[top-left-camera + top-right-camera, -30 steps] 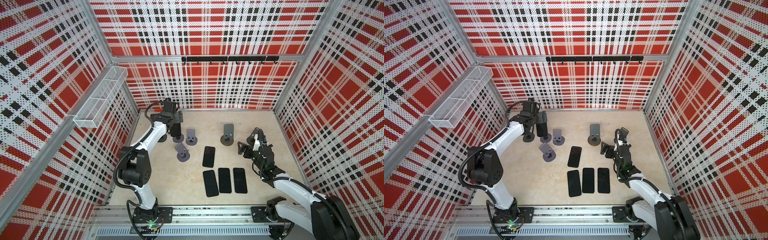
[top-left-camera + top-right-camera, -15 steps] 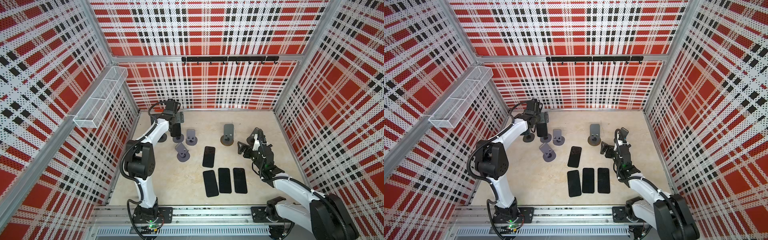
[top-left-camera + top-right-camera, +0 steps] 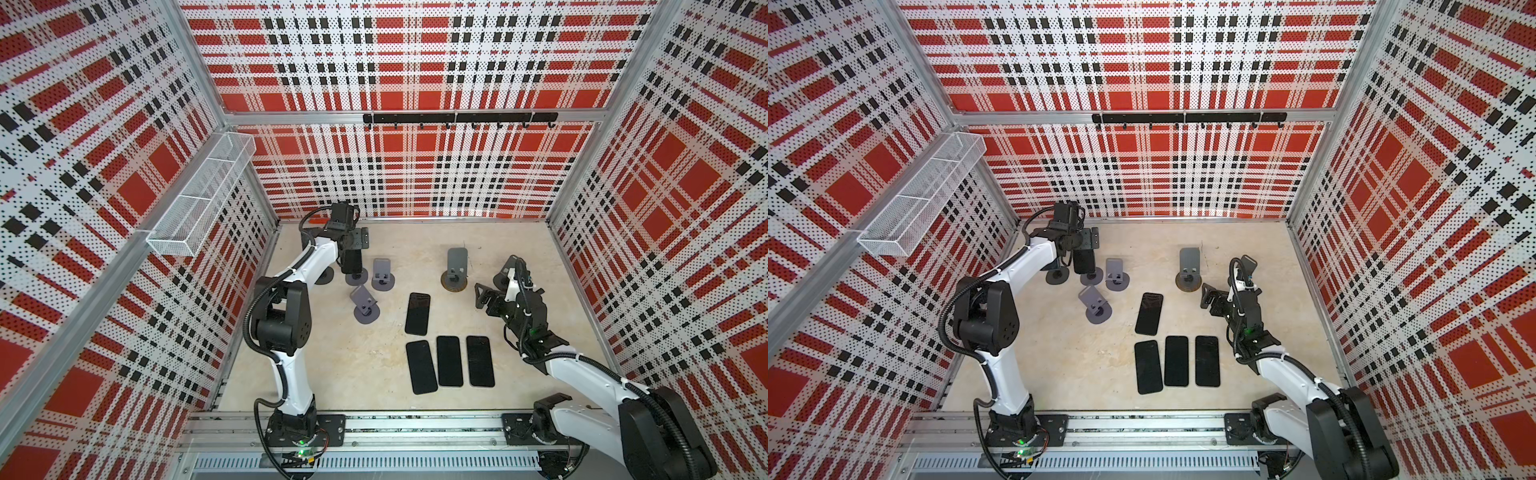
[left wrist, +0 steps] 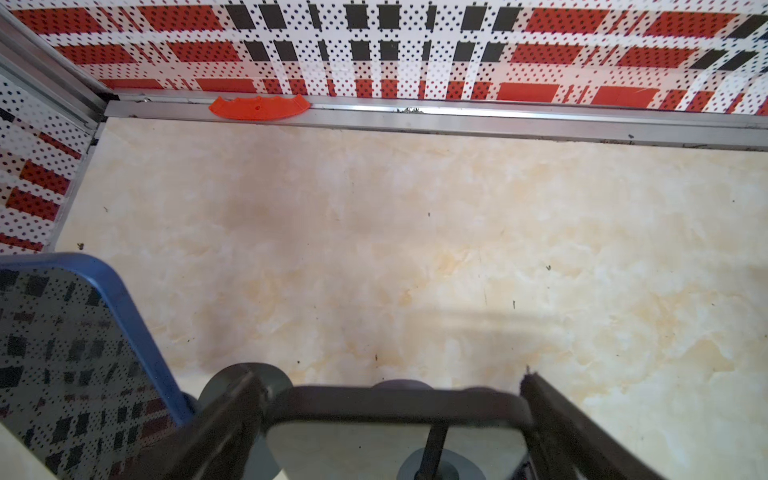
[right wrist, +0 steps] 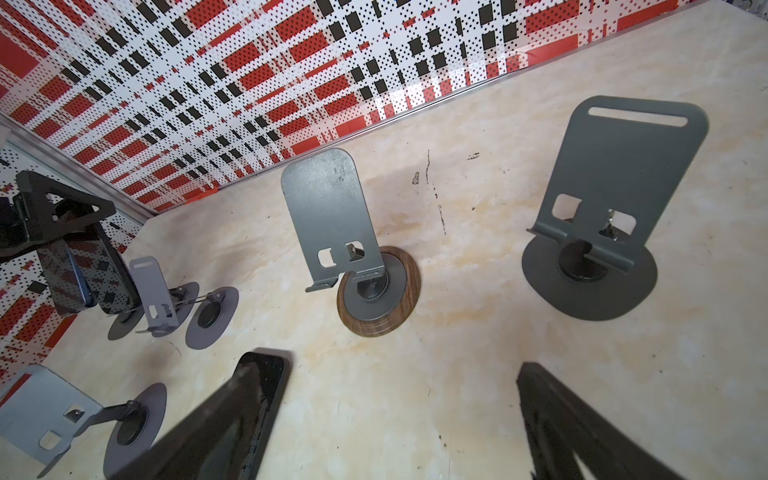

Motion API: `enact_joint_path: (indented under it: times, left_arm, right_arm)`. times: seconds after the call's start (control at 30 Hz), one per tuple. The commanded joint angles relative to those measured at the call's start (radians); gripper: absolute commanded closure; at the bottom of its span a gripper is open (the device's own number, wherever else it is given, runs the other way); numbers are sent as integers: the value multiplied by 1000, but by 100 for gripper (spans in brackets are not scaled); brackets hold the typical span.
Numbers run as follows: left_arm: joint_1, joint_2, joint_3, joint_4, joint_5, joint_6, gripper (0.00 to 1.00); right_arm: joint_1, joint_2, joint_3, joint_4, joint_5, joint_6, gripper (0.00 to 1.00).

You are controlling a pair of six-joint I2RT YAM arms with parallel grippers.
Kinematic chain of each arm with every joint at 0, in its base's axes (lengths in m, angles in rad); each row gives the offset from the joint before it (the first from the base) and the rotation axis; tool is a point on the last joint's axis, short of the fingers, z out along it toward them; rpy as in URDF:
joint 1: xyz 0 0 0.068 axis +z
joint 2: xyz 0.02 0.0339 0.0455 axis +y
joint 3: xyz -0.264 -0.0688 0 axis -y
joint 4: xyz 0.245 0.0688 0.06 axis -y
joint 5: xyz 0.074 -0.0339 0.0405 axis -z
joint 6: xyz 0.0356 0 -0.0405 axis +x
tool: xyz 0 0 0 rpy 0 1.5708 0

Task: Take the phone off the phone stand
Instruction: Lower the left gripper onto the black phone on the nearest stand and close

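My left gripper's fingers reach past the phone's edge beside its corners, so my left gripper closes on the dark phone's top edge (image 4: 397, 405) next.
At the back left, a dark phone (image 3: 351, 261) (image 3: 1084, 262) leans upright on a grey phone stand (image 3: 356, 277) (image 3: 1091, 277). My left gripper (image 3: 353, 243) (image 3: 1080, 241) (image 4: 388, 384) is open and comes down over it. In the left wrist view the phone's top edge (image 4: 395, 403) lies between the two fingers (image 4: 232, 411), which stand close against its corners. A second phone with a blue rim (image 4: 124, 316) (image 5: 70, 270) leans on the neighbouring stand (image 3: 324, 275). My right gripper (image 3: 484, 296) (image 3: 1209, 297) (image 5: 374, 415) hovers open and empty at the right.
Several black phones lie flat mid-table: one (image 3: 417, 307) (image 5: 259, 395) alone, three side by side (image 3: 449, 360) nearer the front. Empty stands: two grey ones (image 3: 381, 274) (image 3: 365, 308) and one on a wooden base (image 3: 457, 270) (image 5: 332, 216). Another grey stand (image 5: 615, 187) shows beside it. A wire basket (image 3: 199, 195) hangs on the left wall.
My left arm's elbow has swung toward the middle while its gripper settled over the phone at the back left. The right arm has not moved.
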Motion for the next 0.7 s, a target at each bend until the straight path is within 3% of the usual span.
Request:
enact_joint_path:
  times: [0.0,0.33,0.67]
  left_arm:
    - [8,16,29,7,11,19,4]
    - [3,18,31,10,9,33,21]
    - [0,-2,14,7,-62,27,30]
  right_arm:
    - [3,-11,-14,19,10,6,0]
    - [3,-12,-15,19,13,5,0]
    - [3,-6,-14,20,14,6,0]
